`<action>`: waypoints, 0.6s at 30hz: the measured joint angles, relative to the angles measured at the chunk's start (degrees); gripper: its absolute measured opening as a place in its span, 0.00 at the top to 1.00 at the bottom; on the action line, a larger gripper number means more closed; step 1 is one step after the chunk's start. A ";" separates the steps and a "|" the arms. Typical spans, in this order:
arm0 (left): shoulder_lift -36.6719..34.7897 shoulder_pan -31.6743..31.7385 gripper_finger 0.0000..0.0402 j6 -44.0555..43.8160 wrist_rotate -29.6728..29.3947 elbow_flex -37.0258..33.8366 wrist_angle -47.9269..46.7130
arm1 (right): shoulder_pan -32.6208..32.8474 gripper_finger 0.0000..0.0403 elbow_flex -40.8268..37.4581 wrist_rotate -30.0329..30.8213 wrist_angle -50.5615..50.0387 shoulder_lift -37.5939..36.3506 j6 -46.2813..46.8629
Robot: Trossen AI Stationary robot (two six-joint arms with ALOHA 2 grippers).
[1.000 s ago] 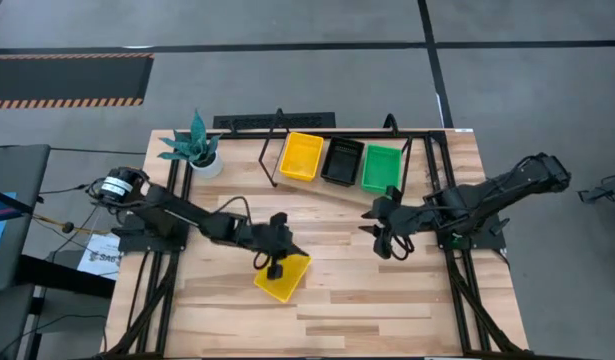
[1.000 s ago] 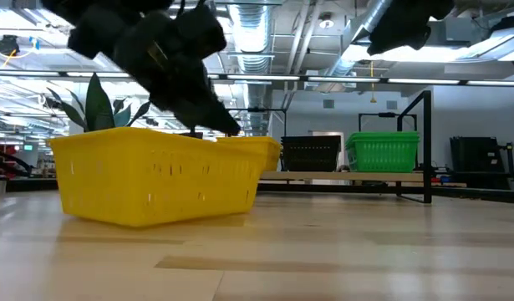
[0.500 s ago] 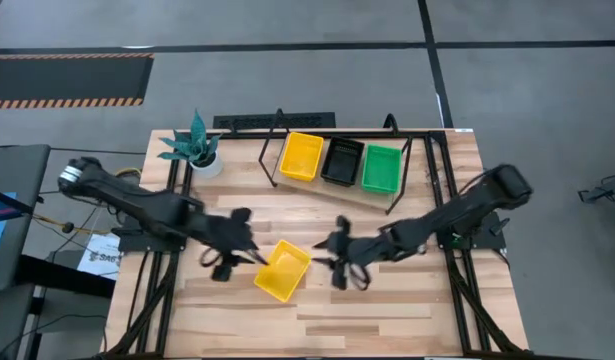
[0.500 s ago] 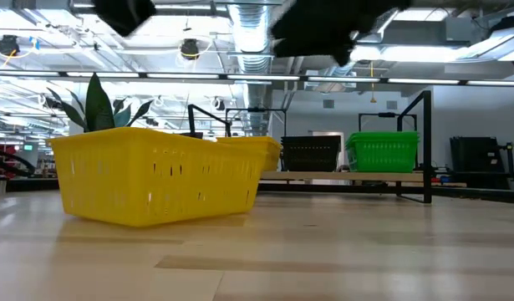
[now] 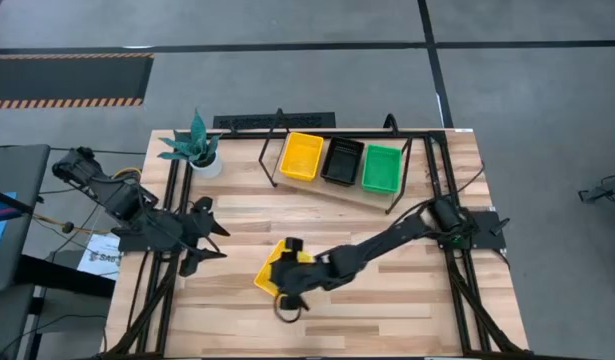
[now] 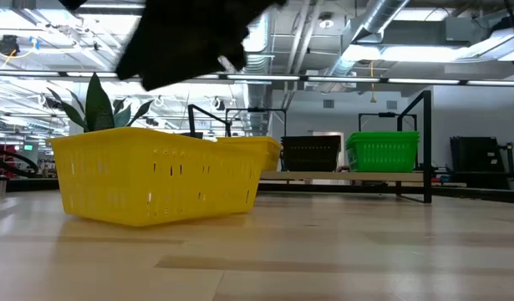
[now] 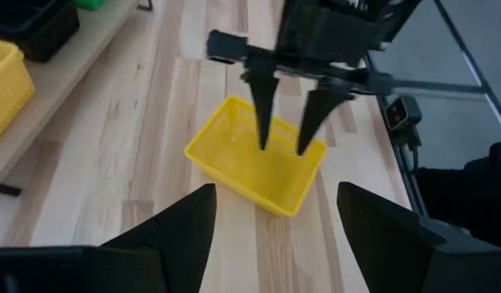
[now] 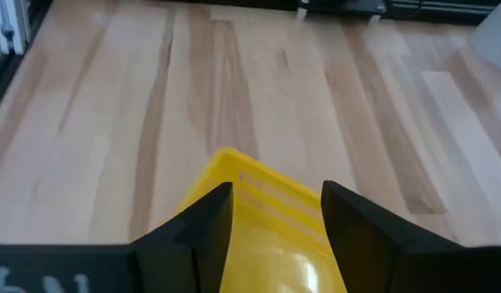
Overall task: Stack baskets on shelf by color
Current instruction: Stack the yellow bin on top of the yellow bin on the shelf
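My right gripper will next grab the loose yellow basket by its rim (image 8: 274,181). It will then stack with the yellow basket on the shelf.
A yellow basket (image 5: 277,268) rests on its bottom on the tabletop, near the middle front. My right gripper (image 7: 283,148) is open and points down over it; its fingers stand within the basket's outline (image 8: 266,220). My left gripper (image 5: 209,235) is open and empty, well off toward the table's left edge. On the shelf (image 5: 332,190) at the back sit a yellow basket (image 5: 301,157), a black basket (image 5: 342,161) and a green basket (image 5: 381,168), side by side. My right gripper comes down from above with its fingertips (image 7: 262,142) still in the air over the yellow basket (image 7: 234,110). They do not touch the basket.
A potted plant (image 5: 194,145) stands at the far left corner. Bare tabletop (image 5: 387,300) lies to the right and front of the loose basket. The right arm (image 5: 387,240) stretches across the table's middle.
My left gripper has let go of the yellow basket, opened and drawn back toward the table's left edge. My right gripper has swept from the right side across the table to the basket and come down over it. The basket has stayed in place.
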 joint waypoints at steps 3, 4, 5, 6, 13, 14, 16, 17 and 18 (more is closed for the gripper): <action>-0.15 -1.03 0.39 -1.37 -0.13 0.00 -2.06 | 0.44 0.46 8.05 -0.03 -5.43 4.23 1.97; -0.15 -1.32 0.39 -1.80 -0.24 0.00 -2.93 | 0.62 0.46 10.45 -0.03 -5.99 5.78 2.35; -0.13 -1.68 0.39 -2.29 -0.34 0.00 -3.83 | 0.86 0.46 12.41 -0.03 -6.79 7.08 2.80; -0.07 -2.05 0.39 -3.03 -0.36 0.00 -4.92 | 1.09 0.46 14.17 0.00 -8.14 8.29 3.45; 0.77 -4.10 0.39 -6.84 -0.46 0.00 -10.40 | 2.56 0.48 21.69 -0.02 -11.96 15.56 9.23; 0.76 -4.35 0.39 -7.38 -0.49 -0.02 -10.83 | 2.66 0.48 22.17 -0.04 -12.14 16.36 10.29; 0.79 -4.83 0.39 -8.14 -0.46 -0.01 -11.15 | 2.99 0.48 22.72 -0.05 -13.39 17.73 12.23; 0.77 -5.02 0.39 -8.35 -0.48 -0.02 -11.18 | 3.01 0.48 22.83 -0.11 -13.87 18.05 13.31; 0.76 -5.27 0.39 -8.66 -0.52 -0.02 -11.17 | 3.12 0.48 22.83 -0.12 -14.86 18.10 14.40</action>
